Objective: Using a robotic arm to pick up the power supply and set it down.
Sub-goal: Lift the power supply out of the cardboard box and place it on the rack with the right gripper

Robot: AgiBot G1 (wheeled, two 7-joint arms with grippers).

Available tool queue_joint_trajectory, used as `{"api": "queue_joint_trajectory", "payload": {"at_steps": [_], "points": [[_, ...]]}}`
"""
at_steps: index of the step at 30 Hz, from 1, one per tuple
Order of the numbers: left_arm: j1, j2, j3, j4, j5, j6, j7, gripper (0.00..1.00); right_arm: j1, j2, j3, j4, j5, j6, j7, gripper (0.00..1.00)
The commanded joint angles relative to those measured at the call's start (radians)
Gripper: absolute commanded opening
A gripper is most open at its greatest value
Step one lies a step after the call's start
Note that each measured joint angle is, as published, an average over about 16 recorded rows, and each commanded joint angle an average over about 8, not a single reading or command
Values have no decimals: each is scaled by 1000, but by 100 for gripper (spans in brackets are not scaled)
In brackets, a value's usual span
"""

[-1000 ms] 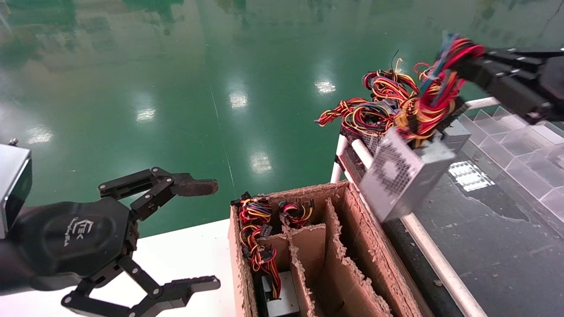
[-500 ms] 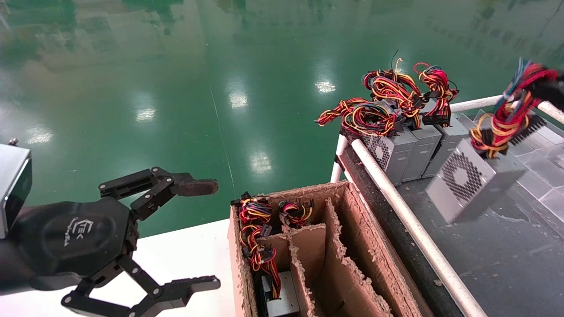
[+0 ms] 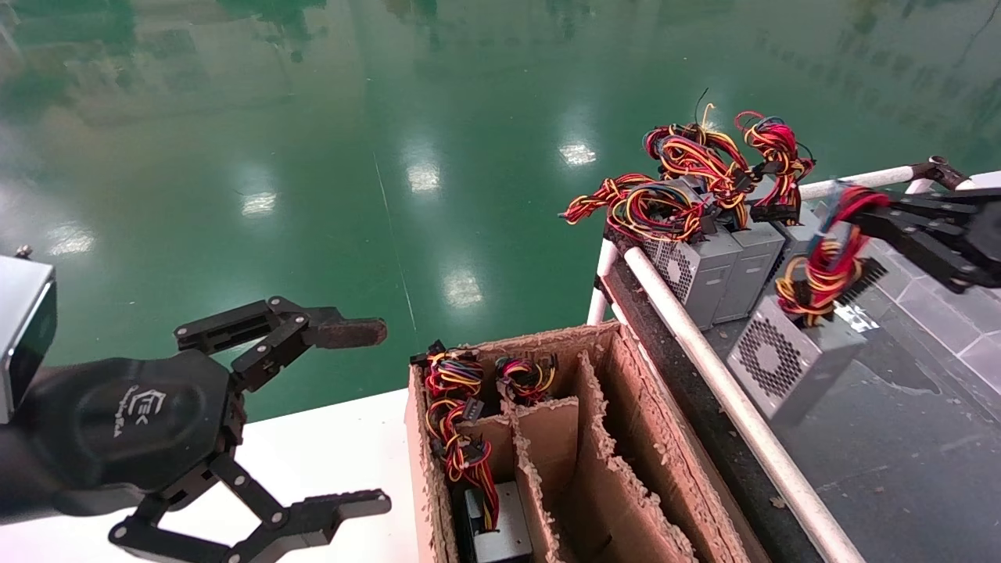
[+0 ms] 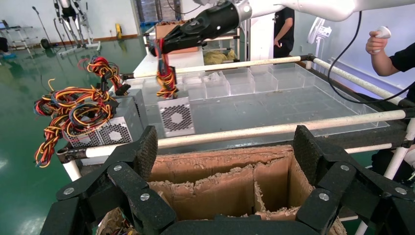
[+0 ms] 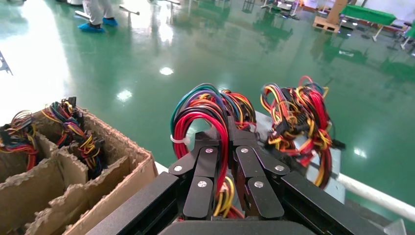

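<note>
The power supply hangs tilted, with its lower edge (image 3: 775,416) over the dark tabletop. I need to move it about 8 cm across, toward the grey units, and stand it beside them before I open my right gripper.
The power supply (image 3: 782,361) is a grey box with a round fan grille, hanging tilted by its red, yellow and blue wire bundle (image 3: 825,266). My right gripper (image 3: 864,209) is shut on the top of that bundle. The right wrist view shows the right gripper (image 5: 222,133) with the wire loop (image 5: 195,110) pinched between its jaws. The box hangs low over the dark tabletop (image 3: 884,461), just right of the white rail; I cannot tell whether it touches. From the left wrist view, the power supply (image 4: 175,116) is beyond the rail. My left gripper (image 3: 383,418) is parked open at lower left.
A cardboard box (image 3: 626,438) with torn dividers stands left of the white rail (image 3: 704,352), with another wired unit (image 3: 496,528) inside. A row of grey units (image 3: 723,266) with tangled wires stands at the table's far corner. Clear plastic dividers (image 4: 254,81) lie farther right.
My right gripper carried the power supply from above the rail to the right over the table, then lowered it and drew it slightly back. The left arm has not moved.
</note>
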Motion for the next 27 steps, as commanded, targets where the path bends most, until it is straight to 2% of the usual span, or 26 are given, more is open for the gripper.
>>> {"api": "queue_joint_trajectory", "payload": {"at_steps": [1,12,19,20,21,27], "points": [[0,0,0,0,0,0,0,100,11,-20,-9,-9,-14,10,-8,0],[0,0,1,0,-1,0,0,100,74,-130,-38,-76,-71,107,-63,0],[0,-1,1,0,-1,-1,1,100,110,-179,-50,-122,-94,142,-102,0],[0,-1,1,0,-1,-1,1,100,115,-184,-51,-128,-95,144,-107,4],[0,-1,1,0,-1,-1,1,100,119,-188,-52,-134,-97,145,-112,14],[0,-1,2,0,-1,-1,1,100,135,-204,-58,-166,-106,139,-136,89]]}}
